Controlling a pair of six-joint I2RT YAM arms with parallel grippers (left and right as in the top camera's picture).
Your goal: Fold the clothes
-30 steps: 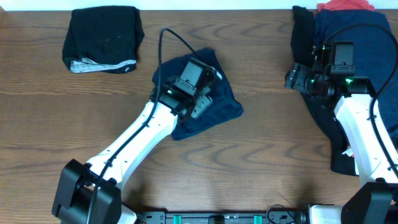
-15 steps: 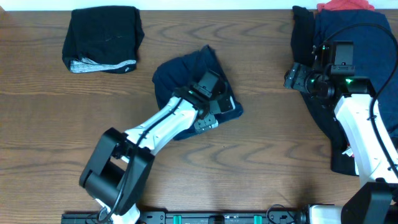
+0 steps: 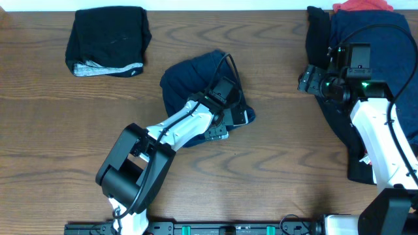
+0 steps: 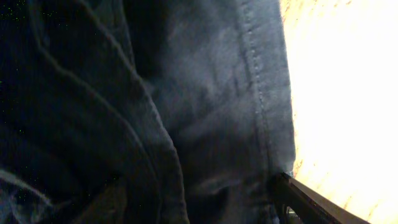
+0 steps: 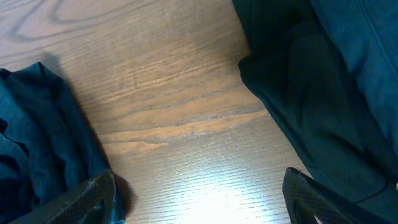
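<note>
My left gripper takes hold of the crumpled navy garment (image 3: 189, 75) by layers (image 3: 232, 123) beside the stitched hem next, to lay it on the folded black garment.
A crumpled dark navy garment (image 3: 189, 75) lies at the table's middle. My left gripper (image 3: 234, 119) is low over its right edge. In the left wrist view the navy cloth (image 4: 205, 93) and its stitched hem fill the left and middle, with bare wood at the right. One fingertip (image 4: 305, 202) shows at the lower right and the other is lost in the dark, so the jaws look spread wide with cloth under them. My right gripper (image 3: 305, 81) is open and empty. It hovers over bare wood (image 5: 199, 124) between the navy garment (image 5: 37, 124) and a pile of clothes (image 5: 323, 93).
A folded black garment with a grey-white band (image 3: 108, 40) lies at the back left. The pile of navy and black clothes (image 3: 385, 46), with a red piece (image 3: 362, 5) at the back, covers the right side under my right arm. Bare wood (image 3: 274, 176) lies in front.
My left gripper has moved down to the navy garment and slightly towards its front edge. The upper part of the garment now shows. The right arm has not moved.
</note>
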